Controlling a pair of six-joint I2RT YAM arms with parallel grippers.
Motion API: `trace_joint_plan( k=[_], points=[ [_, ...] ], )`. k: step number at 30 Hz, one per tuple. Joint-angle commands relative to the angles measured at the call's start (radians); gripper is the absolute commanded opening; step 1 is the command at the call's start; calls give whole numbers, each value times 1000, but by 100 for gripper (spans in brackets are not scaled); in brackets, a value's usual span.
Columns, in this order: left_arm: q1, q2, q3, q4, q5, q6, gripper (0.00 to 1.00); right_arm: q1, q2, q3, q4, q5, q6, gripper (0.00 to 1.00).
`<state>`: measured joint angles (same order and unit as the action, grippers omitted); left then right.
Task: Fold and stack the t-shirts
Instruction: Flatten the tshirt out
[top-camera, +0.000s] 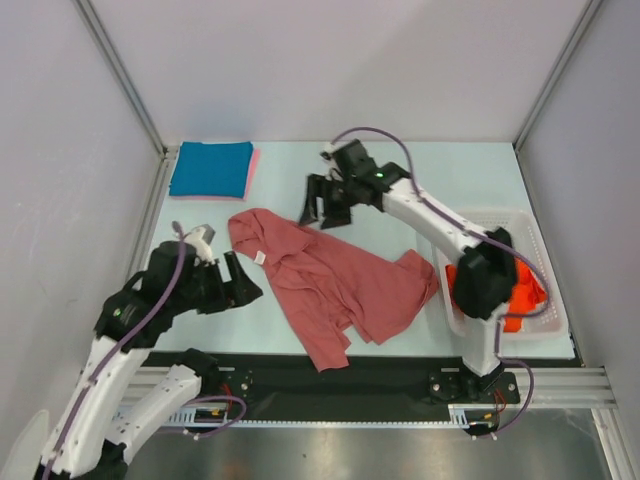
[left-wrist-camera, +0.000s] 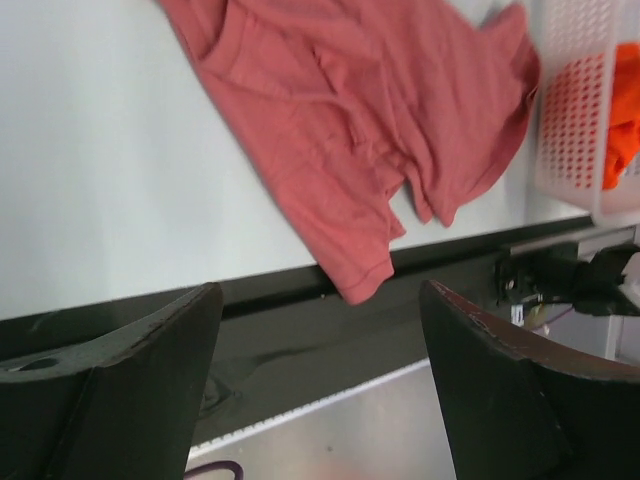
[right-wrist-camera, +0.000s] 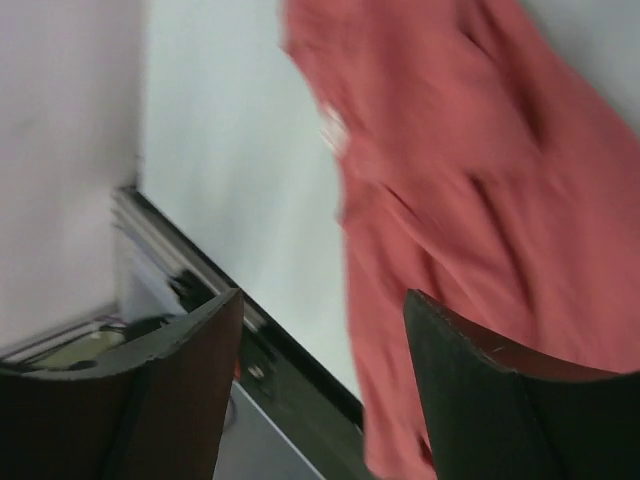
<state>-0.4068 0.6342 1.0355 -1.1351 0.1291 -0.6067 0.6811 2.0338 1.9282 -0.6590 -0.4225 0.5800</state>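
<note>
My right gripper takes hold of the near edge of the salmon-red t-shirt (top-camera: 316, 236) (right-wrist-camera: 560, 80) next, so its body stays free to spread flat for folding.
A dusty salmon-red t-shirt (top-camera: 330, 285) lies crumpled and spread in the middle of the table; it also shows in the left wrist view (left-wrist-camera: 350, 120) and the right wrist view (right-wrist-camera: 480, 200). A folded teal-blue t-shirt (top-camera: 211, 168) lies on a light pink one (top-camera: 252, 172) at the far left corner. Bright orange-red shirts (top-camera: 522, 295) sit in the basket. My left gripper (top-camera: 243, 282) is open and empty, just left of the salmon shirt. My right gripper (top-camera: 325, 207) is open and empty, above the shirt's far edge.
A white lattice basket (top-camera: 535, 250) stands at the right edge, behind the right arm's base; it also shows in the left wrist view (left-wrist-camera: 575, 110). A black rail (top-camera: 330, 375) runs along the table's near edge. Walls enclose the far and side edges.
</note>
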Motion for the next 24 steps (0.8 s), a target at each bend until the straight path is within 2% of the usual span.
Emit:
trace_joint_plan(
  k=[1, 2, 3, 5, 6, 10, 16, 20, 24],
  points=[
    [-62, 74, -78, 113, 67, -89, 85, -54, -348, -248, -174, 136, -164, 69],
    [-119, 102, -93, 136, 47, -108, 85, -58, -394, -320, -188, 145, -195, 64],
    [-151, 155, -106, 159, 38, -128, 85, -58, -444, -466, -197, 154, -204, 61],
    [-237, 220, -132, 248, 20, -192, 86, -45, -581, -599, -195, 171, -213, 59],
    [-263, 293, -137, 308, 0, -209, 87, -38, -624, -741, -188, 191, -198, 59],
    [-313, 478, -121, 373, -37, -318, 88, -11, -811, -1009, -114, 215, -123, 58],
    [-314, 734, -88, 446, -57, -381, 86, 46, -916, -1187, 12, 211, -19, 64],
    [-314, 855, -62, 489, -71, -393, 86, 107, -873, -1204, 42, 283, 12, 69],
    [-310, 964, -14, 485, -92, -397, 84, 162, -795, -1198, 78, 363, 37, 68]
  ],
)
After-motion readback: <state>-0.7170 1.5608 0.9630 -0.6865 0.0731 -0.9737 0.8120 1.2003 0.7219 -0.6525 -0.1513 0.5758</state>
